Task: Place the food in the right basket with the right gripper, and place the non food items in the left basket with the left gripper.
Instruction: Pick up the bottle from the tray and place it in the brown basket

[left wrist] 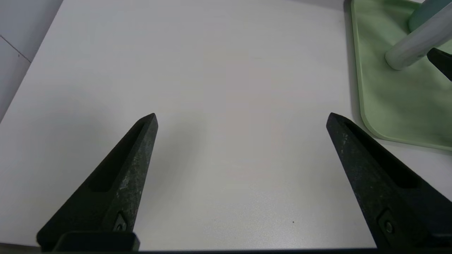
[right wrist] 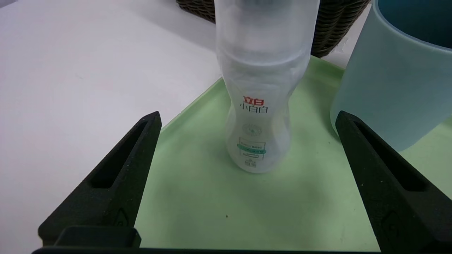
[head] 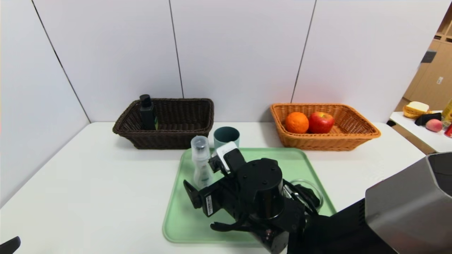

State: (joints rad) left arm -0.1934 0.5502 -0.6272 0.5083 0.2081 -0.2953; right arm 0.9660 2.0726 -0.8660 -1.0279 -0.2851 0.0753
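Observation:
The clear bottle point(right wrist: 261, 88) is beyond the right gripper's fingers over the green tray, so they would miss it if they closed now. The right gripper should move about 5 cm outward, toward the bottle, first.
A clear plastic bottle point(head: 201, 164) stands upright on the green tray point(head: 183, 218), with a teal cup point(head: 226, 137) just behind it. My right gripper point(head: 204, 180) is open low over the tray. In the right wrist view the bottle point(right wrist: 261, 88) stands just ahead of the right gripper point(right wrist: 247, 114), and the cup point(right wrist: 399, 77) is beside one finger. The dark left basket point(head: 176, 139) holds a black bottle point(head: 147, 113). The orange right basket point(head: 353, 135) holds an orange point(head: 296, 122) and a red apple point(head: 321, 122). My left gripper point(left wrist: 242, 114) is open and empty over bare table, left of the tray point(left wrist: 392, 102).
A glass bowl point(head: 310, 187) sits on the tray's right side, partly hidden behind my right arm. A side table at far right carries bread point(head: 416, 108) and a peach point(head: 434, 125). White wall panels close off the back and the left.

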